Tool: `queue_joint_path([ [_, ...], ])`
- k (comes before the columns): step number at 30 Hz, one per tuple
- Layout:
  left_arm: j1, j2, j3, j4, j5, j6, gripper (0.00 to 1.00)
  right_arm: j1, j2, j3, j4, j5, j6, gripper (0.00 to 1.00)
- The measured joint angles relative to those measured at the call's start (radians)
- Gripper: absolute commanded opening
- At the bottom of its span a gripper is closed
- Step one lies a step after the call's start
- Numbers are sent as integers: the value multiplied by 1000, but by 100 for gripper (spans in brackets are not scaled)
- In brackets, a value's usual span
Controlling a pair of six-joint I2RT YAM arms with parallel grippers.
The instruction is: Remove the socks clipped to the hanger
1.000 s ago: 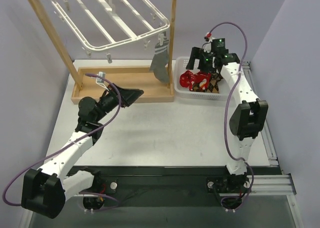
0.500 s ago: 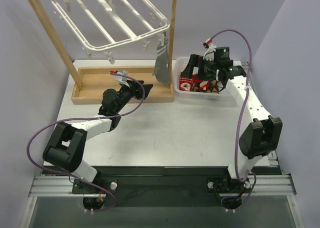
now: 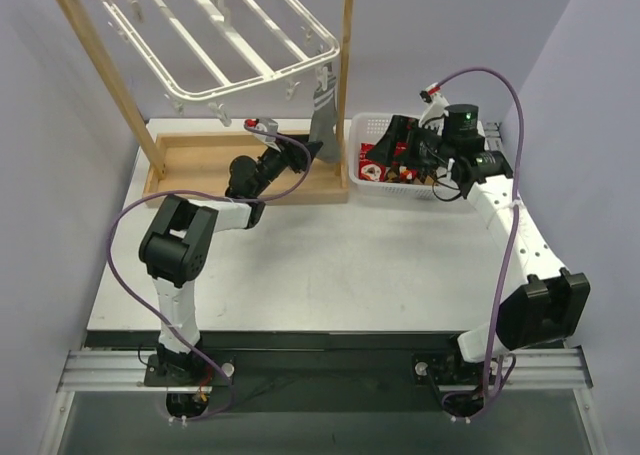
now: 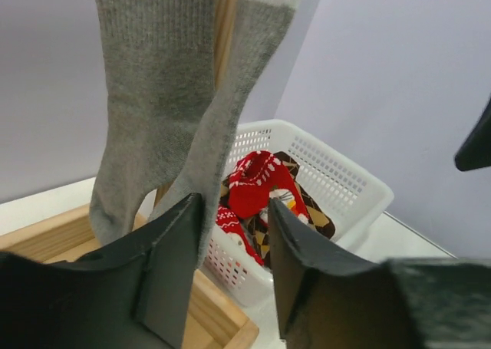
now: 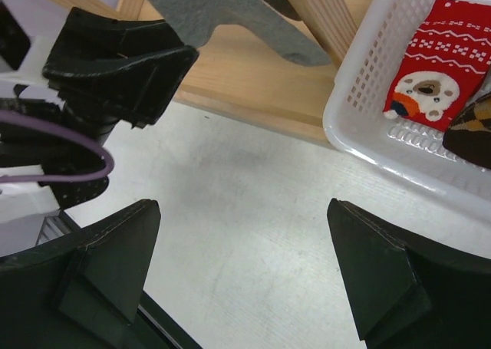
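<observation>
The grey sock would stay hanging from the hanger [image 3: 255, 83] if I pulled my left gripper now, because the gripper's fingers are apart at the sock's edge [image 3: 319, 147].
From the front right corner of the white hanger [image 3: 255, 83] hang two grey socks [image 3: 322, 123], clipped at the top. In the left wrist view these grey socks [image 4: 157, 103] dangle just ahead. My left gripper [image 4: 234, 203] sits at their lower end with its fingers apart; the right-hand sock's edge brushes the left finger [image 4: 173, 265] and the gap is otherwise free. From above, the left gripper [image 3: 303, 151] is beside the sock's foot. My right gripper [image 5: 244, 211] is wide open and holds nothing; it hovers by the white basket [image 3: 372, 127], where red socks [image 5: 437, 73] and an argyle sock [image 5: 472, 130] lie.
The hanger hangs from a wooden rack [image 3: 346, 85] whose base tray [image 3: 195, 165] lies under my left arm. The rack's right post stands between the grey socks and the basket. Walls close in at the left, right and back.
My left arm has stretched forward and to the right, up to the grey socks, and its jaws have narrowed. The right arm's elbow has swung outward; its gripper stays open by the basket.
</observation>
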Motion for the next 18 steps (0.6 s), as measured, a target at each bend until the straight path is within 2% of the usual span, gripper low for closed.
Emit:
queue_joint_path([
  [3,-1,58,47,13,2,-21,31,-1,-37,-30,4,-7,9,96],
  [4,-1,71,55,13,2,-29,22,-1,-43,-34,5,-8,9,96],
  [8,-1,86,63,14,-3,-69,0,0,-72,-53,7,-16,14,96],
  [18,-2,74,50,32,-15,-189,0,10,-88,-55,22,-35,36,97],
])
